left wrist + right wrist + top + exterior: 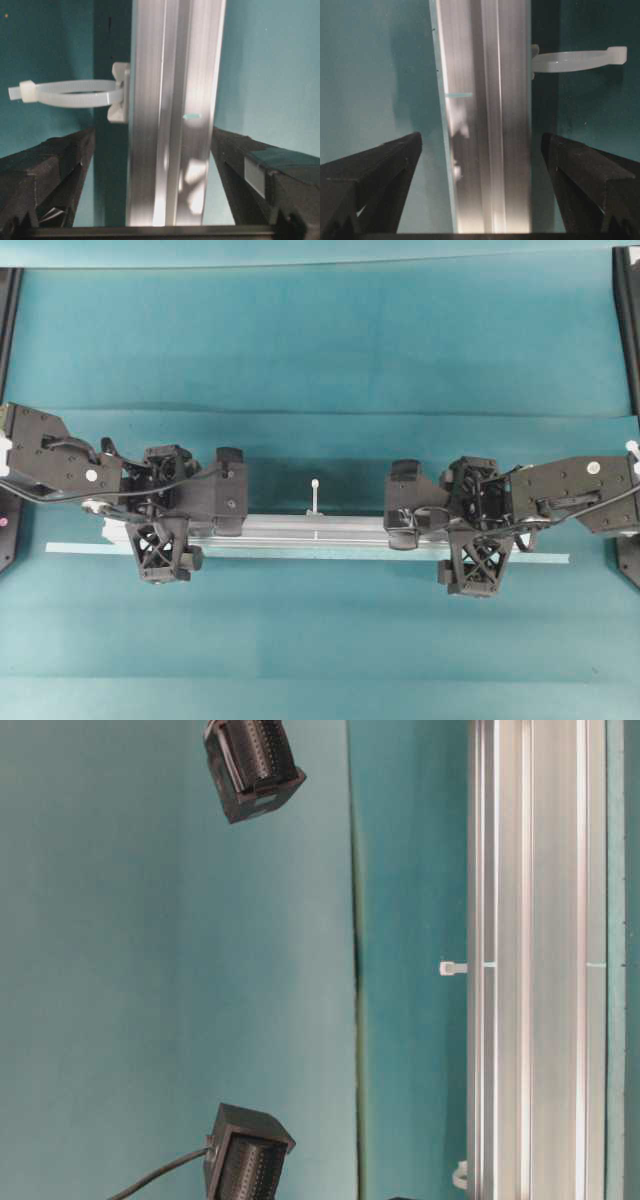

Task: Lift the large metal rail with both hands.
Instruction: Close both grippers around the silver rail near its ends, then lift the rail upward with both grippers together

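Note:
My right gripper's fingers reach down around the grooved silver rail [490,150], so closing now would hold it.
The large metal rail [320,530] is a long grooved silver bar lying left to right across the teal cloth. A pale cable tie [316,495] stands at its middle. My left gripper [163,520] is open and straddles the rail near its left end, one lattice finger on each side. In the left wrist view the rail [170,150] runs between the fingers [50,170] with a gap on both sides. My right gripper [476,525] is open and straddles the rail near its right end. The right wrist view shows the rail [490,150] between spread fingers [585,175], not touched.
A thin pale-teal strip [80,547] lies along the rail's near edge and sticks out past both ends. Pale loops stick out of the rail's side [70,93] [575,57]. Black frame posts [626,300] stand at the table's side edges.

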